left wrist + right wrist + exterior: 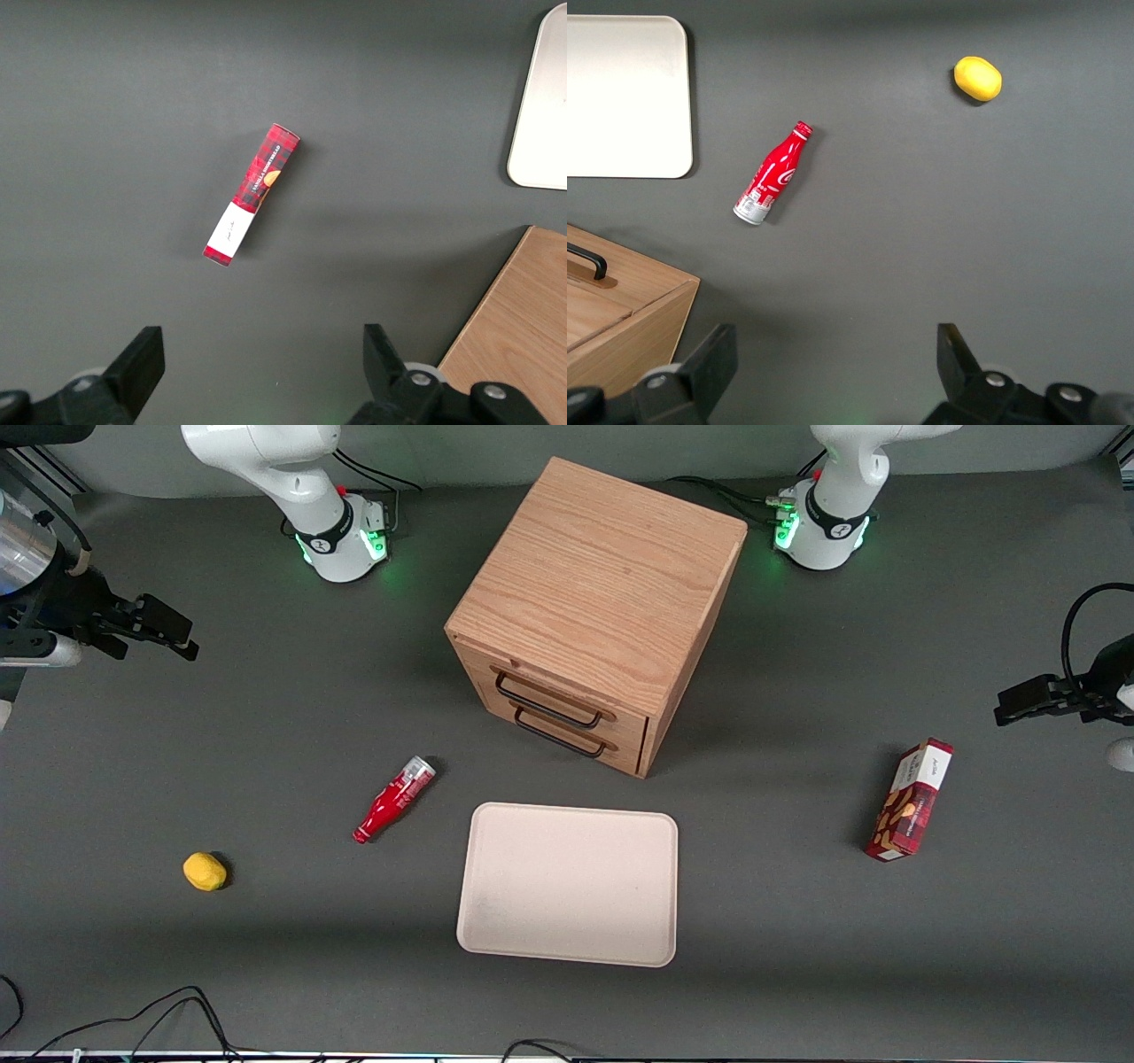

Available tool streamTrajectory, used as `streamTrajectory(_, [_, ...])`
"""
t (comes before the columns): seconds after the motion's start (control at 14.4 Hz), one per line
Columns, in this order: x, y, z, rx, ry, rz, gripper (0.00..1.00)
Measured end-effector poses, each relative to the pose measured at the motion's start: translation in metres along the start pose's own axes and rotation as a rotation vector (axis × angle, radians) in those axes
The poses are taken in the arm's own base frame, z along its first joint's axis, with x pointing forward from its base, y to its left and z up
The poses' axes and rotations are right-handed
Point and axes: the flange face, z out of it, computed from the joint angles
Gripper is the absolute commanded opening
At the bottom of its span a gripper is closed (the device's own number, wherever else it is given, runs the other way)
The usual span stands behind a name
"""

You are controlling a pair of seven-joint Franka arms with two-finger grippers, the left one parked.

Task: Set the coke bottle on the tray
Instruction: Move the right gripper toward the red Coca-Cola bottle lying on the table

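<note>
Next, the right gripper grips the coke bottle by its red labeled body (pixel 395 797) to place it on the tray (pixel 567 881).
The coke bottle (pixel 394 799), slim and red with a silvery base, lies on its side on the dark table. It lies beside the tray (pixel 567 881), toward the working arm's end, apart from it, with its cap pointing toward the front camera. The beige-pink tray lies flat in front of the drawer cabinet with nothing on it. My right gripper (pixel 182 642) hangs above the table at the working arm's end, well away from the bottle and farther from the front camera. It is open and empty in the right wrist view (pixel 833 350), which also shows the bottle (pixel 773 173) and a tray corner (pixel 620 97).
A wooden two-drawer cabinet (pixel 602 602) stands mid-table, both drawers shut. A yellow lemon (pixel 205 871) lies nearer the front camera than the bottle, toward the working arm's end. A red snack box (pixel 911 800) stands toward the parked arm's end. Cables lie along the table's front edge.
</note>
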Motion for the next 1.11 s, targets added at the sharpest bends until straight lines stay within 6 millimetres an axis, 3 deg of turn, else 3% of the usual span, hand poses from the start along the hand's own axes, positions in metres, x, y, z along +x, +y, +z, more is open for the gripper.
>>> streamTrajectory(0.28, [0.0, 0.0, 0.001, -0.001, -0.007, 0.001, 1.0])
streamTrajectory(0.49, [0.009, -0.003, 0.016, -0.004, -0.03, 0.001, 1.0])
streamTrajectory(0.69, [0.033, -0.027, 0.052, -0.006, -0.036, 0.037, 1.0])
streamTrajectory(0.9, [0.055, -0.063, 0.098, -0.013, -0.051, 0.127, 1.0])
streamTrajectory(1.11, [0.071, -0.087, 0.142, -0.015, -0.063, 0.23, 1.0])
